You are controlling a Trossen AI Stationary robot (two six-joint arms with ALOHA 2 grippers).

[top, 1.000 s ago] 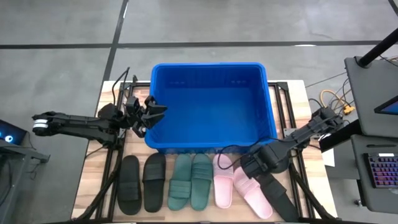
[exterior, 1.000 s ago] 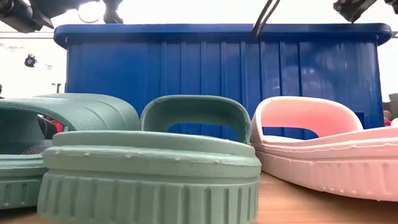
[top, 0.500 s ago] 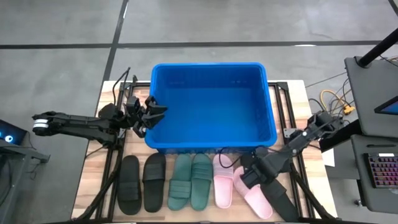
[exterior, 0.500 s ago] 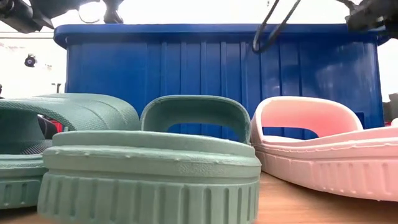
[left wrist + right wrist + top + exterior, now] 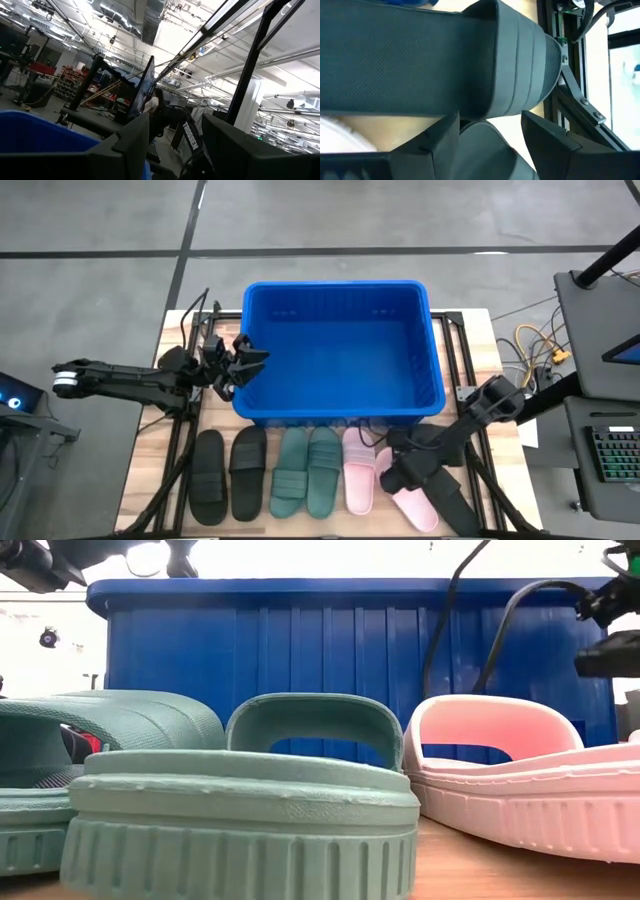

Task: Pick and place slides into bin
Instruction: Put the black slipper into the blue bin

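My right gripper takes hold of the dark slide by its strap [image 5: 517,65] next, to get it into the blue bin.
Slides lie in a row along the table's near edge, soles down: two black [image 5: 208,478], two green [image 5: 305,472], two pink [image 5: 358,472], and a dark pair [image 5: 452,506] at the right end. Behind them stands the blue bin [image 5: 340,290]. My right gripper [image 5: 393,477] hangs open over the right pink slide and the dark pair. In its wrist view one dark slide's rounded end [image 5: 487,150] shows between the fingers, the other [image 5: 420,55] beyond. My left gripper [image 5: 247,360] waits open at the bin's left rim, pointing up into the room [image 5: 175,150].
Black frame rails [image 5: 468,370] run along both sides of the table, close to the bin. Cables [image 5: 535,340] and a keyboard [image 5: 612,455] lie beyond the right edge. In the low view the green slides [image 5: 240,800] fill the foreground before the bin wall [image 5: 350,650].
My right gripper has come down and toward the table's near edge, from beside the bin's near right corner to just over the right pink slide and the dark pair. Its wrist has rolled on the way. Its fingers stay open. The slides have not moved.
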